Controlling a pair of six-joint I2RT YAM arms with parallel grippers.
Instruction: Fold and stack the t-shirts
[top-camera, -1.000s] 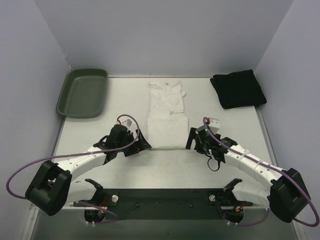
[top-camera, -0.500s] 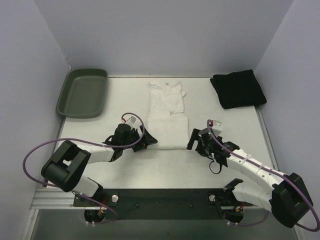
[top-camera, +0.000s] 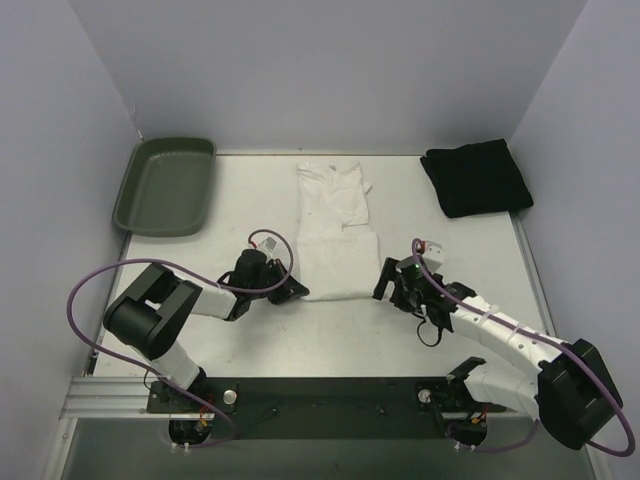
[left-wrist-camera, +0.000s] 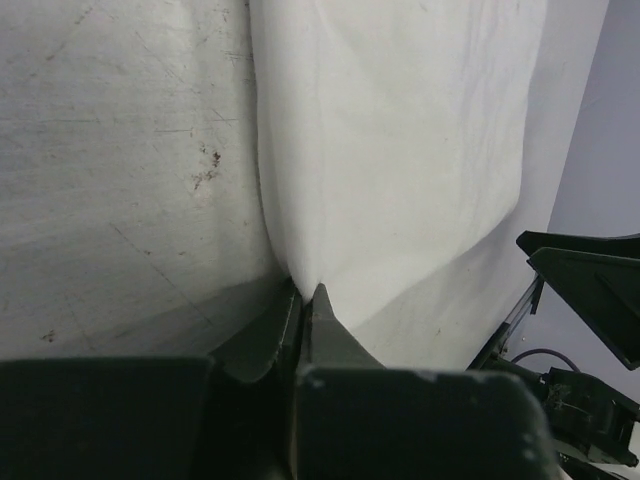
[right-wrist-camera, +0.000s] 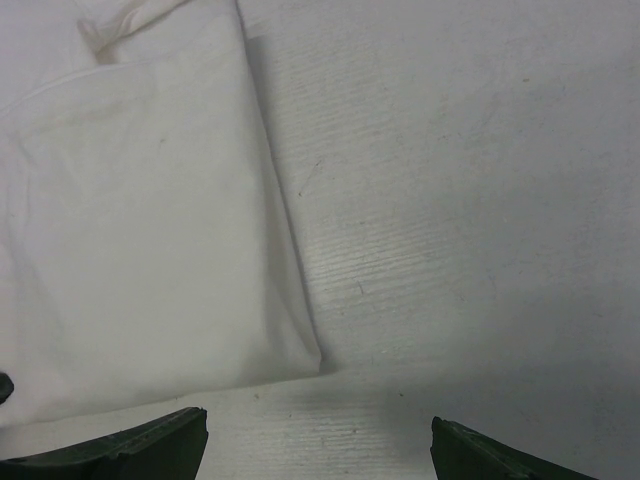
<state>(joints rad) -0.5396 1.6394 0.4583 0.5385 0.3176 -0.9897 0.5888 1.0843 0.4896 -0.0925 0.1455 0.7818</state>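
Note:
I next need to grab the free near corner of the white t-shirt with my right gripper, opposite the left gripper, to fold the near edge of the t-shirt over.
The white t-shirt (top-camera: 335, 235) lies folded into a long strip in the middle of the table. My left gripper (top-camera: 297, 292) is at its near left corner. In the left wrist view the left gripper (left-wrist-camera: 305, 292) has its jaws pressed together on the edge of the white t-shirt (left-wrist-camera: 400, 150). My right gripper (top-camera: 385, 280) is low by the near right corner. The right wrist view shows that gripper (right-wrist-camera: 320, 430) open, with the corner of the white t-shirt (right-wrist-camera: 140, 230) just ahead of its fingers and not touched. The black t-shirt (top-camera: 475, 178) lies folded at the back right.
A dark green tray (top-camera: 165, 190) sits at the back left of the table. Purple cables loop from both arms. Walls close in the table on the left, back and right.
My left gripper has slid in to the white t-shirt's near left corner and shut on it. The right gripper has barely shifted and stays open.

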